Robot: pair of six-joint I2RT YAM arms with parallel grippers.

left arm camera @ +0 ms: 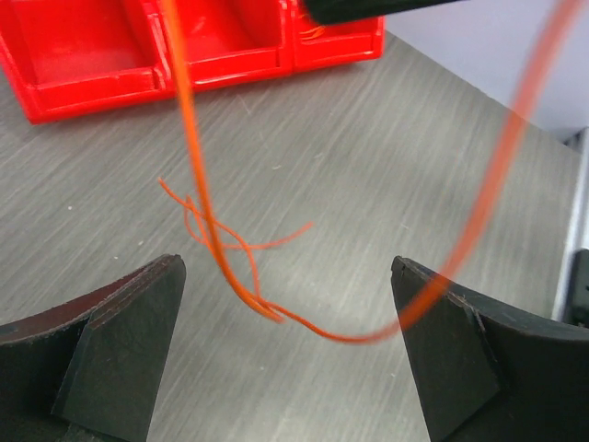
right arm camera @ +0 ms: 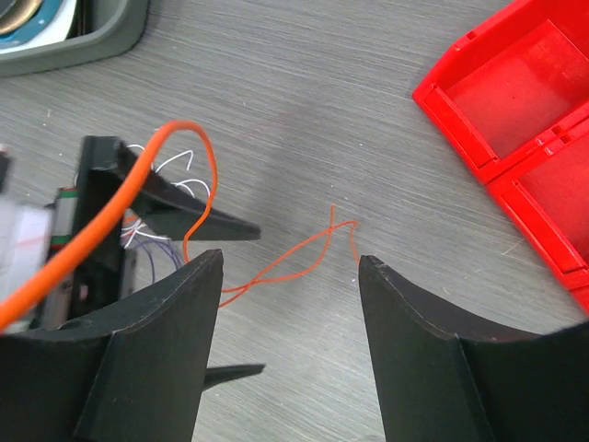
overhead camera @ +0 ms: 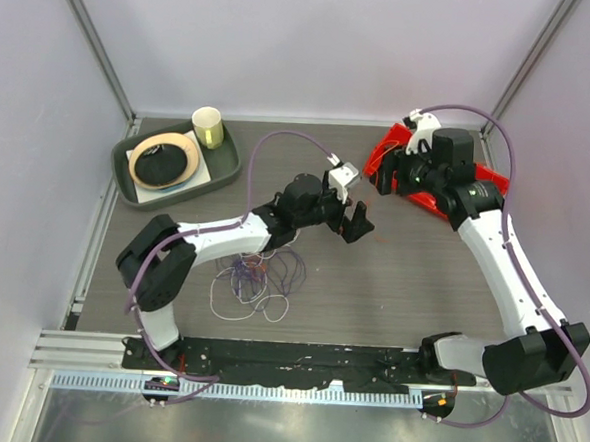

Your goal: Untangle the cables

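Observation:
The orange-red cable [left arm camera: 216, 249] is already clear of the tangle but still hangs down in a long loop, so my left gripper needs to grab it next by the bend of that loop [left arm camera: 276, 314].
A thin orange-red cable [left arm camera: 216, 249] hangs in a loop between my left gripper's [left arm camera: 287, 276] open jaws, its loose ends hanging in the air. The same cable [right arm camera: 294, 261] hangs in the air below my right gripper's [right arm camera: 290, 262] open jaws, and a blurred part of it arcs past the left finger. In the top view the left gripper [overhead camera: 357, 223] is at the table's middle and the right gripper [overhead camera: 390, 177] is just behind it. Purple and white cables [overhead camera: 256, 279] lie in loose loops under the left forearm.
Red bins [overhead camera: 488, 178] stand at the back right, just behind the right gripper; they also show in the left wrist view [left arm camera: 92, 55] and the right wrist view [right arm camera: 515, 101]. A grey tray [overhead camera: 127, 186] with a plate [overhead camera: 164, 160] and a cup [overhead camera: 208, 128] is at the back left.

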